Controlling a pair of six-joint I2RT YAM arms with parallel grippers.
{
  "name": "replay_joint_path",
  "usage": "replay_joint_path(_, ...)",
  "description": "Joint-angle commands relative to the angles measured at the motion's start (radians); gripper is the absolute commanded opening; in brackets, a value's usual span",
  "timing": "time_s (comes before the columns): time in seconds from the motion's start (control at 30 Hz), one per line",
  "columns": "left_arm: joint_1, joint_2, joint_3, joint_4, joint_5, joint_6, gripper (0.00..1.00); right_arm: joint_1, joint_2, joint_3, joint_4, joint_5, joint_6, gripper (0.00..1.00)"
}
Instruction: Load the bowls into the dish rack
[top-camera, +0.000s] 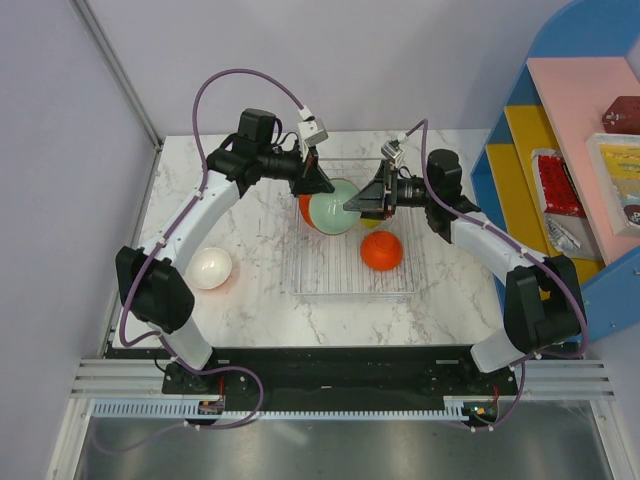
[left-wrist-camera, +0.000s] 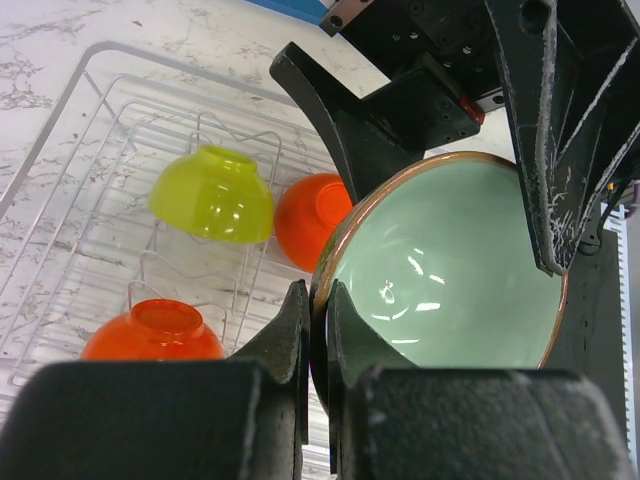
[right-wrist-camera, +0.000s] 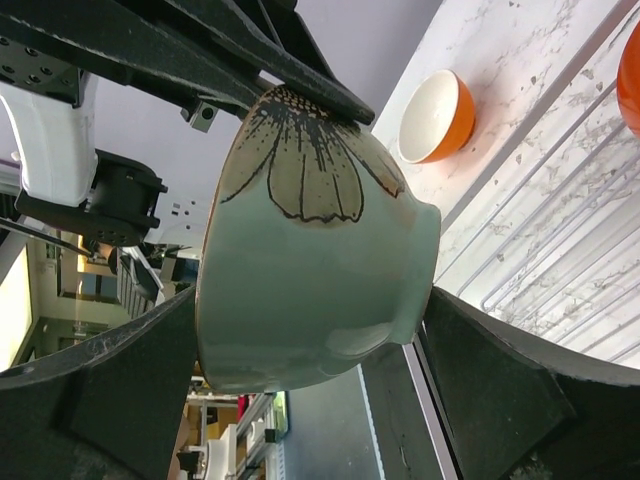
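My right gripper should close on the mint bowl now, because the bowl's rim and foot are between its fingers. Closing now would catch it.
My left gripper (left-wrist-camera: 318, 300) is shut on the rim of the pale mint bowl (left-wrist-camera: 450, 270), holding it on edge above the dish rack (left-wrist-camera: 60, 130). In the top view the mint bowl (top-camera: 335, 206) hangs over the rack's (top-camera: 300, 272) far side. My right gripper (right-wrist-camera: 310, 297) stands wide open astride the same bowl (right-wrist-camera: 300, 290), one finger by the rim and one by the foot. Lying in the rack are a lime-green bowl (left-wrist-camera: 213, 195) and two red-orange bowls (left-wrist-camera: 310, 220) (left-wrist-camera: 152, 332). A white bowl (top-camera: 210, 268) with an orange outside sits on the table to the left.
A blue, yellow and pink shelf unit (top-camera: 570, 130) holding packets stands against the table's right side. A wall corner post (top-camera: 120, 70) runs along the far left. Both arm bases are at the near edge.
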Motion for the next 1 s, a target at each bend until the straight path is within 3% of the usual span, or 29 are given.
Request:
replay_joint_path(0.0,-0.008,-0.055,0.053,0.068,0.026,-0.015,0.02,0.012,-0.003,0.045,-0.007,-0.033,-0.045,0.96)
replay_joint_path(0.3,-0.009,-0.053,0.044,0.069,0.026,-0.015,0.02,0.014,-0.013,0.039,0.016,-0.026,-0.042,0.91)
replay_joint_path(0.4,-0.009,-0.053,0.043,0.068,0.026,-0.019,0.02,0.014,-0.018,0.034,0.025,-0.022,-0.043,0.87)
replay_joint_path(0.6,-0.012,-0.055,0.04,0.068,0.019,-0.018,0.02,0.014,-0.014,0.034,0.032,-0.02,-0.045,0.68)
replay_joint_path(0.7,-0.014,-0.055,0.038,0.069,0.017,-0.016,0.02,0.015,-0.017,0.033,0.029,-0.02,-0.045,0.42)
replay_joint_path(0.73,-0.014,-0.053,0.04,0.068,0.016,-0.018,0.02,0.014,-0.017,0.033,0.027,-0.019,-0.046,0.25)
replay_joint_path(0.83,-0.014,-0.051,0.037,0.068,0.008,-0.019,0.02,0.014,-0.023,0.039,-0.002,-0.01,-0.077,0.0)
replay_joint_path(0.93,-0.014,-0.053,0.024,0.068,-0.004,-0.018,0.26,0.014,-0.03,0.036,-0.025,0.001,-0.091,0.0)
replay_joint_path(0.97,-0.014,-0.055,0.017,0.068,-0.012,-0.013,0.45,0.014,-0.033,0.037,-0.034,0.006,-0.109,0.0)
